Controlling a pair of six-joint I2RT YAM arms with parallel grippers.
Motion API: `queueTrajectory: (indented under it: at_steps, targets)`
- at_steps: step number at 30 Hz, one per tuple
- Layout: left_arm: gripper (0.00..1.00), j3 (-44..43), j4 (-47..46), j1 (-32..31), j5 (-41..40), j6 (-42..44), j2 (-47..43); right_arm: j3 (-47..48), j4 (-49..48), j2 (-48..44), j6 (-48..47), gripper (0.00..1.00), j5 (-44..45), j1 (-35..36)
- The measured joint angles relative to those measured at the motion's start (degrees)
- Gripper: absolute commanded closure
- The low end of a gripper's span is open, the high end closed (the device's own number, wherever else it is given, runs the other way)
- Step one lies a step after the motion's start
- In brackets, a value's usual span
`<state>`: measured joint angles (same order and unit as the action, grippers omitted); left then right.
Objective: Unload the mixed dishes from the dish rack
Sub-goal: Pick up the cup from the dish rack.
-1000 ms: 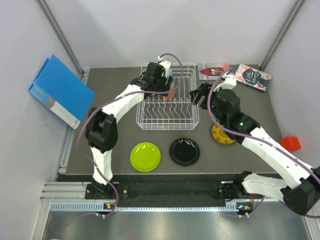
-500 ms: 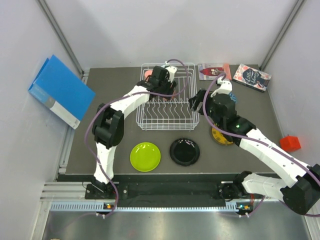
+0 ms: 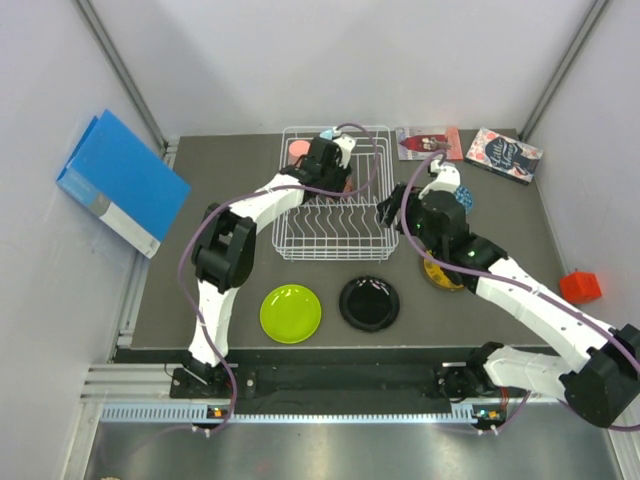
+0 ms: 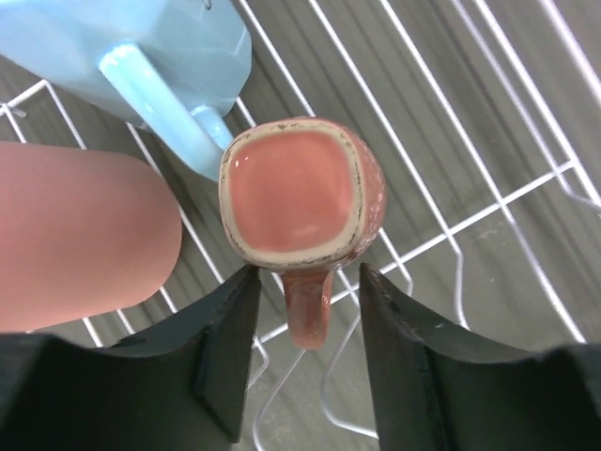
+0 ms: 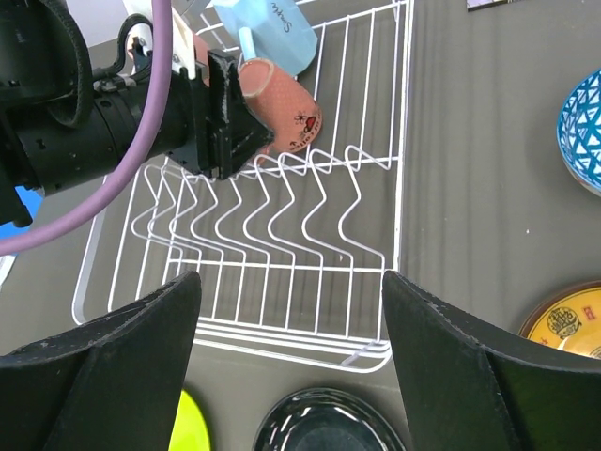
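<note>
The salmon cup (image 4: 300,193) would stay behind if my left gripper lifted now; gaps show between my open fingers and the cup's handle.
The white wire dish rack (image 3: 335,215) stands mid-table. At its back lie a salmon cup (image 4: 300,193), a light blue mug (image 4: 141,47) and a pink cup (image 4: 75,235). My left gripper (image 4: 305,319) is open, its jaws on either side of the salmon cup's handle (image 4: 308,315) without touching it. It shows in the top view (image 3: 325,160) over the rack's back. My right gripper (image 5: 291,282) is open and empty above the rack's front right part (image 5: 282,235); the salmon cup (image 5: 286,108) and the mug (image 5: 268,28) show beyond it.
A lime-green plate (image 3: 290,312) and a black plate (image 3: 369,303) lie in front of the rack. A yellow plate (image 3: 445,270) and a blue patterned bowl (image 3: 462,197) lie to its right. Two books (image 3: 428,142) (image 3: 505,155), a blue binder (image 3: 120,182), a red object (image 3: 581,286).
My left arm's elbow has swung right and its wrist has turned over the rack's back. My right arm has shifted slightly, and the blue bowl now shows.
</note>
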<state>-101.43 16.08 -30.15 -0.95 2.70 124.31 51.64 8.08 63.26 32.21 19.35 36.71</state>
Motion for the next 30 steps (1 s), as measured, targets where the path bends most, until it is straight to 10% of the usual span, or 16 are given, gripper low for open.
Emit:
queueTrajectory:
  at_steps: [13,30]
  targets:
    - [1.0,2.3,-0.7,-0.5,-3.8,0.3,0.0,-0.7,-0.2,1.6,0.0,0.23,0.0,0.0]
    - [1.0,5.7,-2.3,-1.1,-7.5,-1.1,-3.6,-0.7,-0.2,1.6,0.0,0.23,0.1,0.0]
